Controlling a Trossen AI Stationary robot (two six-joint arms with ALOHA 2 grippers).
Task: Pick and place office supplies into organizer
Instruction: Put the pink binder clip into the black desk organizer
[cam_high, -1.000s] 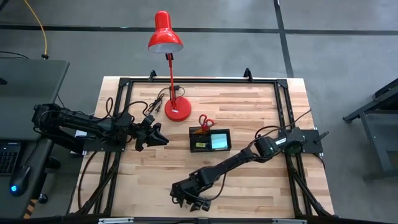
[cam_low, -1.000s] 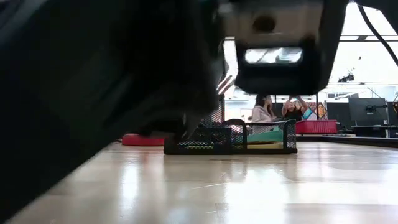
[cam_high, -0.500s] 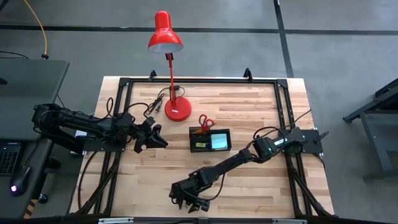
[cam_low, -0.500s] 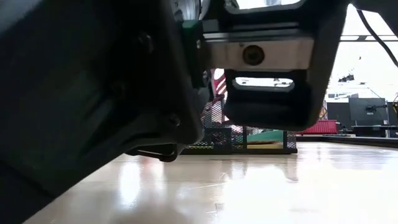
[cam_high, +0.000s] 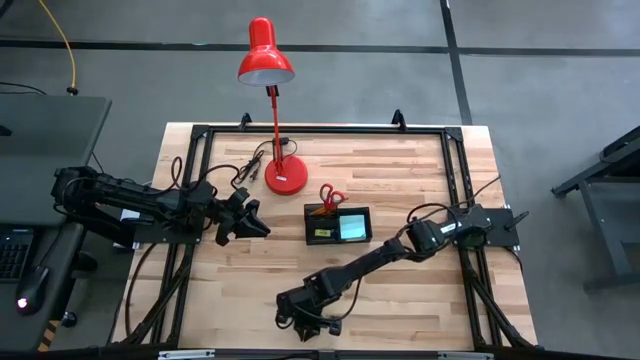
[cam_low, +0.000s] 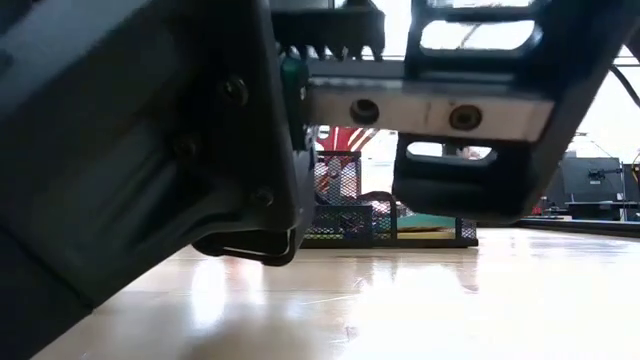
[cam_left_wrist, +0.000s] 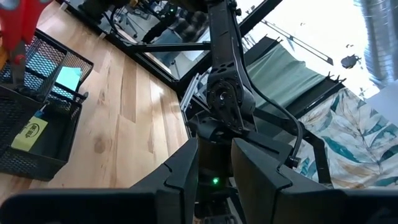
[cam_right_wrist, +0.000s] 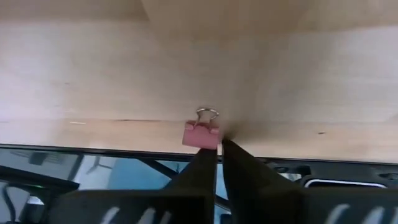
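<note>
I should reopen my right gripper next, as it is shut beside the pink binder clip (cam_right_wrist: 201, 135), and move it over the clip before closing on the clip's body.
A small pink binder clip (cam_right_wrist: 201, 135) lies flat on the wooden table by its near edge, its wire loop (cam_right_wrist: 207, 114) pointing away. My right gripper (cam_right_wrist: 219, 148) is shut, its tips at the clip's near corner; in the high view it (cam_high: 302, 324) is low at the table's near edge. The black mesh organizer (cam_high: 338, 224) stands mid-table with a teal pad (cam_high: 353, 227), a yellow note (cam_high: 321, 234) and red-handled scissors (cam_high: 331, 196). My left gripper (cam_high: 262, 226) hovers open, left of the organizer. My right gripper's fingertips (cam_right_wrist: 210, 153) have closed right at the near corner (cam_right_wrist: 215, 142) of the pink clip's body, coming slanting down from the table's far side. Whether they pinch that corner or only rest beside it, I cannot tell. The clip lies flat on the table.
A red desk lamp stands at the far side, its round base (cam_high: 286, 177) with a black cord (cam_high: 253, 166) left of the organizer. A black frame (cam_high: 322, 131) rims the table. The low view is mostly blocked by my right gripper; the organizer (cam_low: 425, 228) shows behind it.
My right gripper has shut its fingers at the table's near edge and rolled a little at the wrist, staying almost in place.
</note>
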